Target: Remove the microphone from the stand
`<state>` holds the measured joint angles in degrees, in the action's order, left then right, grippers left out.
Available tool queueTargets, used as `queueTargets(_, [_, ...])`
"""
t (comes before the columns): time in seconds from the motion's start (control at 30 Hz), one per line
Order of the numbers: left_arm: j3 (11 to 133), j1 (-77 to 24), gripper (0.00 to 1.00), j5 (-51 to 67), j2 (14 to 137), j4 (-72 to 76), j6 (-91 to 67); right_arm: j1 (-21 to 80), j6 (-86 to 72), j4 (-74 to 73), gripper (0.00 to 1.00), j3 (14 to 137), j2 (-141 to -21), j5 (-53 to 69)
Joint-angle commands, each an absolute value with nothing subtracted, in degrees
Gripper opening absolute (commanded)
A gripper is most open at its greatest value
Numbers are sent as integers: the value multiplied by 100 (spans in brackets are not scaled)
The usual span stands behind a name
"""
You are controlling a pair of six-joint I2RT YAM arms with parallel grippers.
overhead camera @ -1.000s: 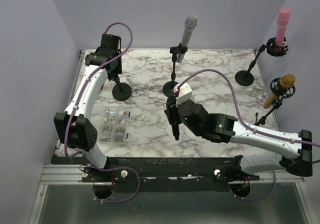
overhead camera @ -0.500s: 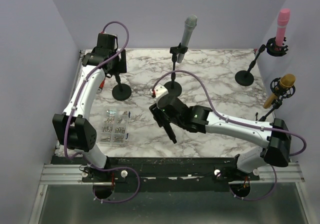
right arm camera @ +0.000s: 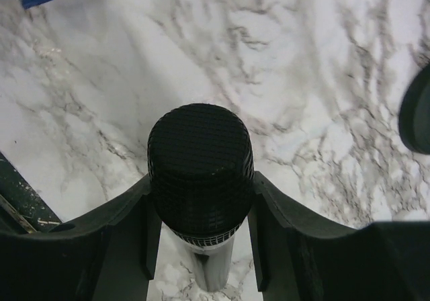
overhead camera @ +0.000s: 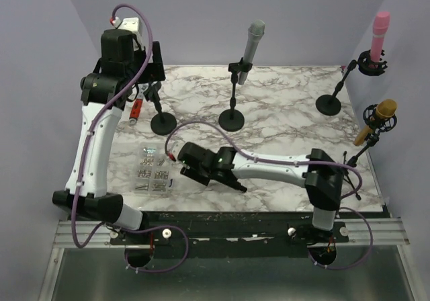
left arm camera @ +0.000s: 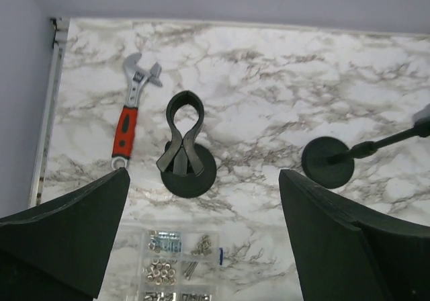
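Observation:
My right gripper keeps hold of the black microphone tilted for now, mesh head raised off the marble; if I opened now, it would drop short of the clear box. I should lower the gripper about 8 cm and move it about 5 cm back toward my base first, then let go of the microphone.
The black microphone, with its mesh head toward the camera, sits between the fingers of my right gripper, which is shut on it low over the marble table. In the top view the right gripper is near the table's front, left of centre, and the microphone's handle pokes out beside the arm. The stand is empty, its clip open above its round base. My left gripper hangs open high above the stand, holding nothing; in the top view the left gripper is at the back left.
A red-handled wrench lies left of the stand. A clear box of screws sits near my right gripper. A grey microphone stands on a stand at the back centre. Pink and gold microphones are mounted at the right.
My left gripper opened, let go of the stand and rose above it. My right arm swung left and lower toward the table's front, carrying the black microphone.

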<state>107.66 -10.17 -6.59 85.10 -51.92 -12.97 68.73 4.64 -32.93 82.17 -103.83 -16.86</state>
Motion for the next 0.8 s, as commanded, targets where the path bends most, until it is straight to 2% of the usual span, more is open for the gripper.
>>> queueTargets(0.0, [11086, -1195, 97, -495, 7953, -5037, -1217, 7222, 1103, -3824, 1, 8655, -11242, -1867])
queueTargets(0.2, [9664, -1378, 97, -322, 7131, -4054, -799, 7411, 1437, -3763, 1, 8814, -11934, -1746])
queueTargets(0.3, [9086, -1397, 97, -134, 6838, -3701, -730, 7487, 1573, -3398, 7, 8572, -11942, -1451])
queueTargets(0.63, [8734, -1415, 97, -177, 6727, -3452, -721, 7661, 1695, -3015, 10, 8315, -11923, -667])
queueTargets(0.77, [8761, -1415, 97, -44, 6827, -3487, -780, 7668, 1688, -2942, 17, 8200, -11935, -692])
